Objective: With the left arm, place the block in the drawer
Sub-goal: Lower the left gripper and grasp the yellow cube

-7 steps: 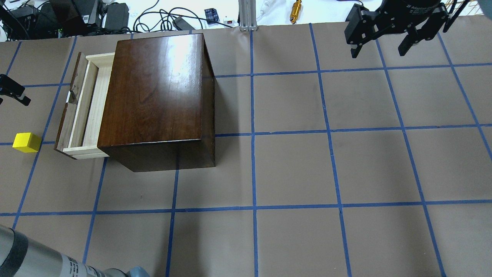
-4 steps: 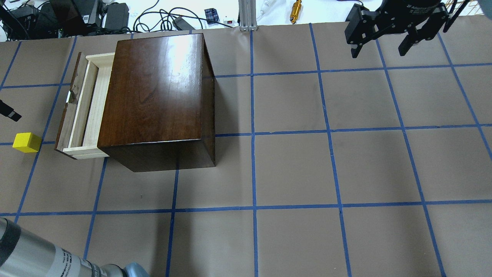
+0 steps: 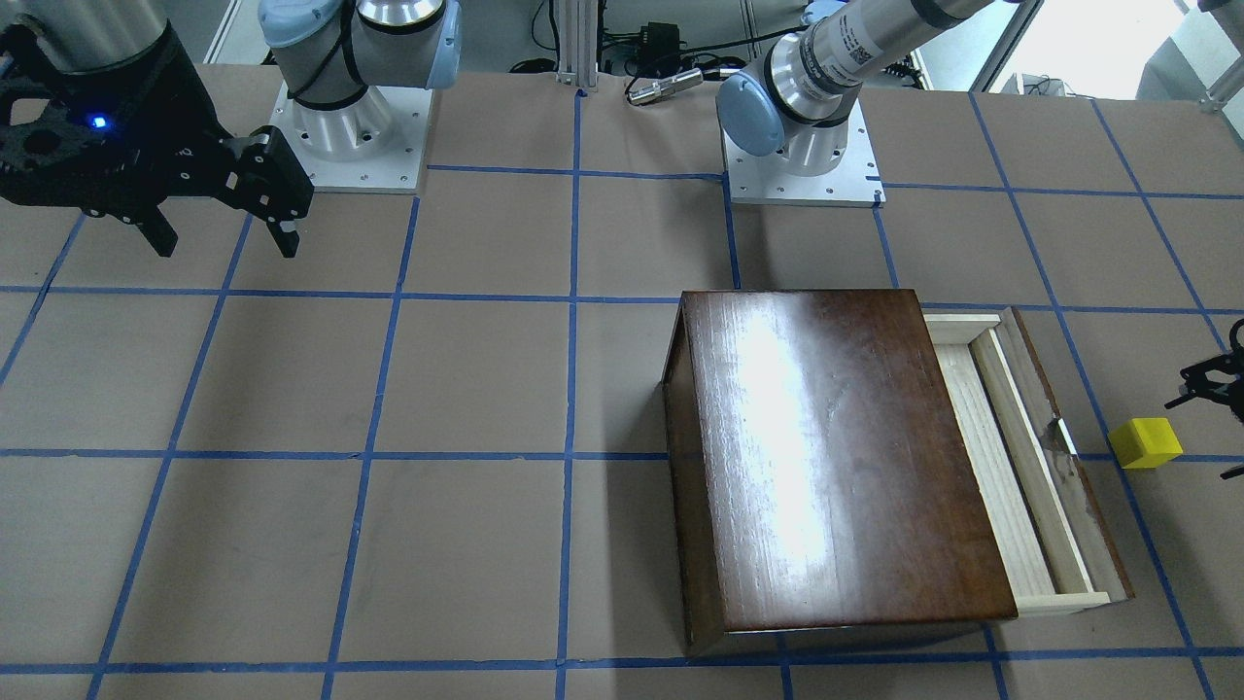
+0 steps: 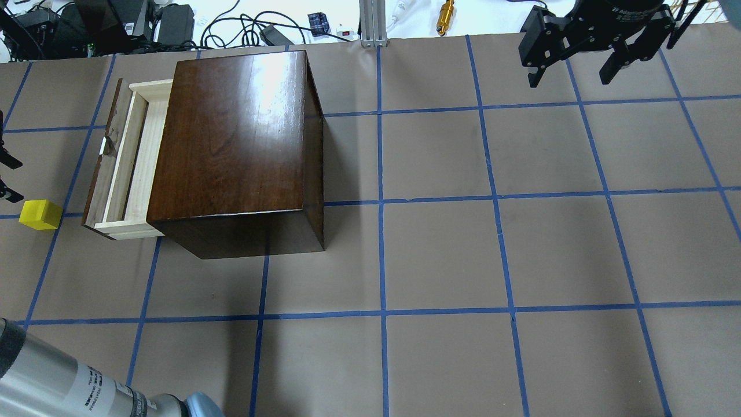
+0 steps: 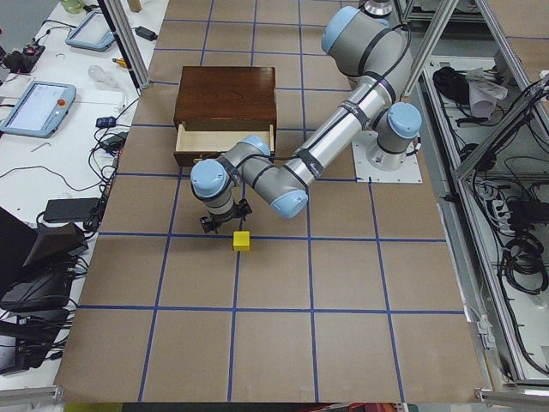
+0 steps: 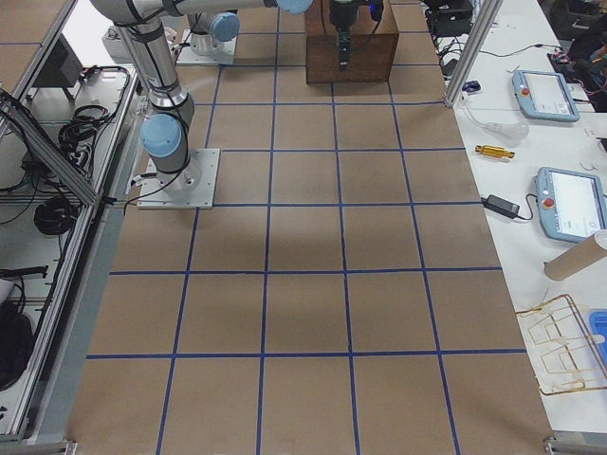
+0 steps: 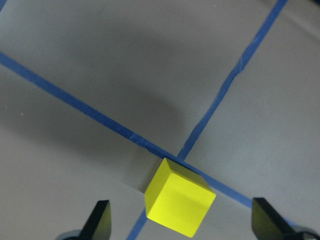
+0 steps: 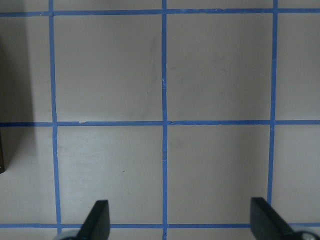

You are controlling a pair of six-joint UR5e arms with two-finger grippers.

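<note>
The left gripper takes hold of the small yellow block's opposite sides next, to put the block in the drawer.
The yellow block sits on the brown table left of the dark-brown box; it also shows in the front view and the left-side view. The box's pale-wood drawer stands pulled out toward the block and holds nothing. My left gripper is open at the view's left edge, just beyond the block and not touching it. In the left wrist view the block lies between the spread fingers. My right gripper is open and empty, far right at the back.
Blue tape lines grid the table. Cables and power bricks lie past the far edge behind the box. The left arm's forearm crosses the near left corner. Tablets sit on side benches.
My left gripper has moved along the left edge from level with the drawer's pull toward the block. The block, drawer and right gripper have not moved.
</note>
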